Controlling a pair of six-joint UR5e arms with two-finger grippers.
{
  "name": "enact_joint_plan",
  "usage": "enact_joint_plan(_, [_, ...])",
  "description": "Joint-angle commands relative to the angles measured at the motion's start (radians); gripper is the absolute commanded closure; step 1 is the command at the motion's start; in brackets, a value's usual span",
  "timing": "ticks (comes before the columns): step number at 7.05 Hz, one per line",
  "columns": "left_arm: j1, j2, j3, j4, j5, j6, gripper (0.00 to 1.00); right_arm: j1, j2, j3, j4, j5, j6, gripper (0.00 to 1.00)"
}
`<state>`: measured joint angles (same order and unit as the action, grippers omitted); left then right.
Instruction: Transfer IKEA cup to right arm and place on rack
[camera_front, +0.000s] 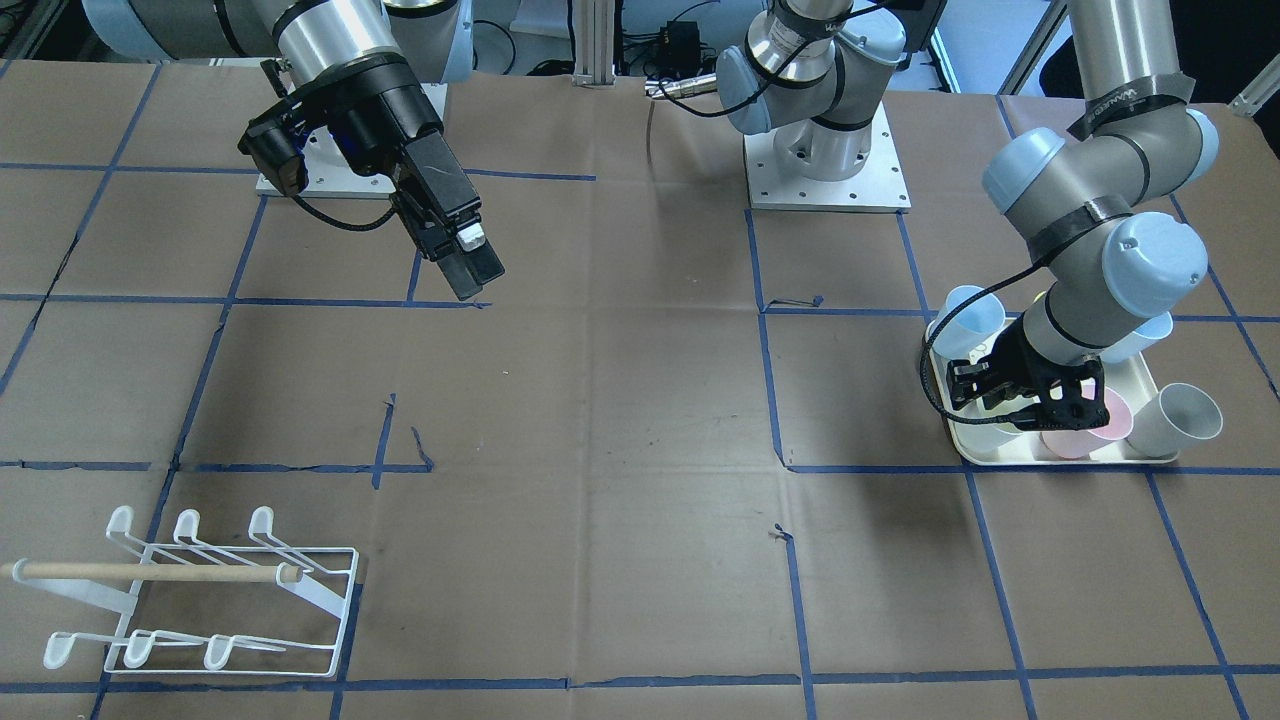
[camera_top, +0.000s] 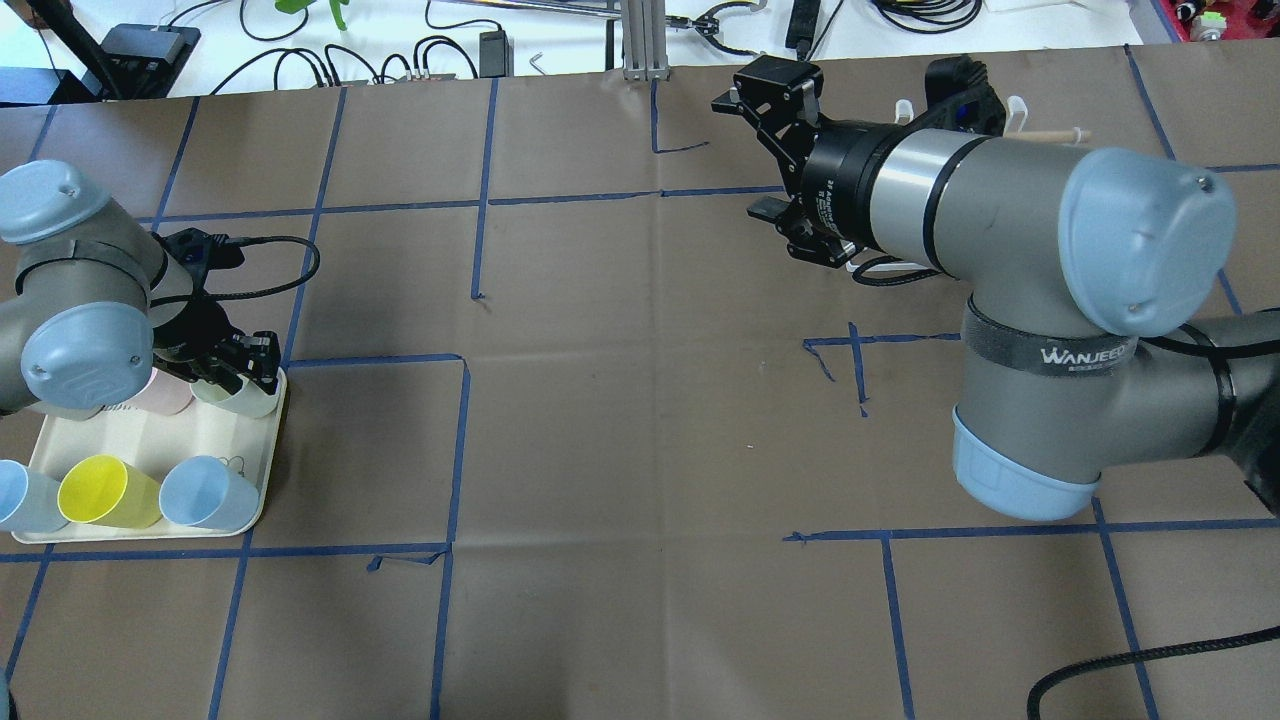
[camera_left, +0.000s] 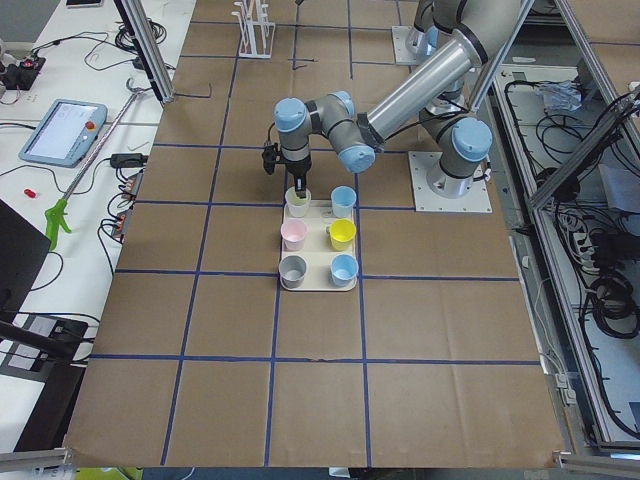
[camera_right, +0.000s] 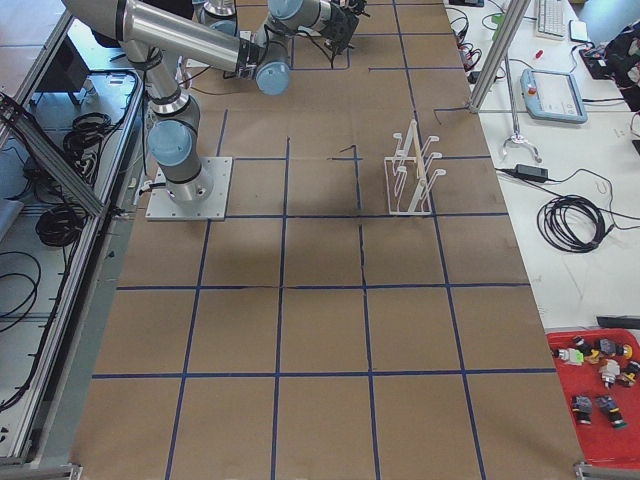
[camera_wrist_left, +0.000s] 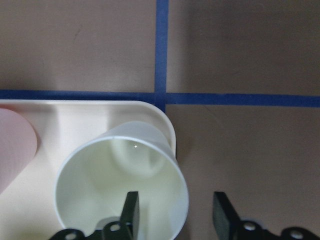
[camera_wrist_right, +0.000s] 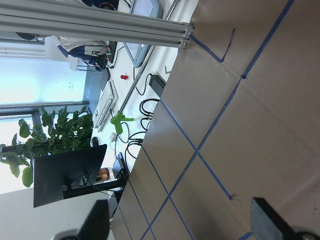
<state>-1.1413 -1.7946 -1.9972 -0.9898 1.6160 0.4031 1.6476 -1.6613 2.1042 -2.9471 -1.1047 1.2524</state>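
The white cup is to be handed to the robot's right arm, so the left gripper will next grab it by its rim (camera_wrist_left: 181, 183).
A white IKEA cup (camera_wrist_left: 120, 185) stands upright in the far corner of the cream tray (camera_top: 150, 450). My left gripper (camera_wrist_left: 175, 205) is open and low over it, one finger inside the rim and one outside, not closed on the wall. It also shows in the overhead view (camera_top: 235, 365). My right gripper (camera_front: 478, 272) is open and empty, held in the air far from the cup. Its wide-apart fingers show in the right wrist view (camera_wrist_right: 180, 220). The white wire rack (camera_front: 200, 600) with a wooden dowel stands on the table on the right arm's side.
The tray also holds a yellow cup (camera_top: 105, 492), two blue cups (camera_top: 205, 493), a pink cup (camera_top: 160, 395) and a grey cup (camera_front: 1185, 420). Brown paper with blue tape lines covers the table. In the overhead view the right arm hides most of the rack.
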Motion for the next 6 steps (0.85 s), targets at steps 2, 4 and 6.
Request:
enact_joint_plan(2, [0.001,0.0,0.015,-0.006,-0.005,-0.001,1.0,0.0,0.005,0.011,-0.093,0.0,0.004,0.0])
enact_joint_plan(4, [0.0,0.02,0.061,-0.05,0.001,-0.004,1.0,0.0,-0.003,0.04,-0.098,0.003,0.004,0.0])
enact_joint_plan(6, [-0.008,0.027,0.192,-0.23,0.002,-0.006,1.0,0.001,0.003,0.043,-0.109,0.048,0.039,0.0])
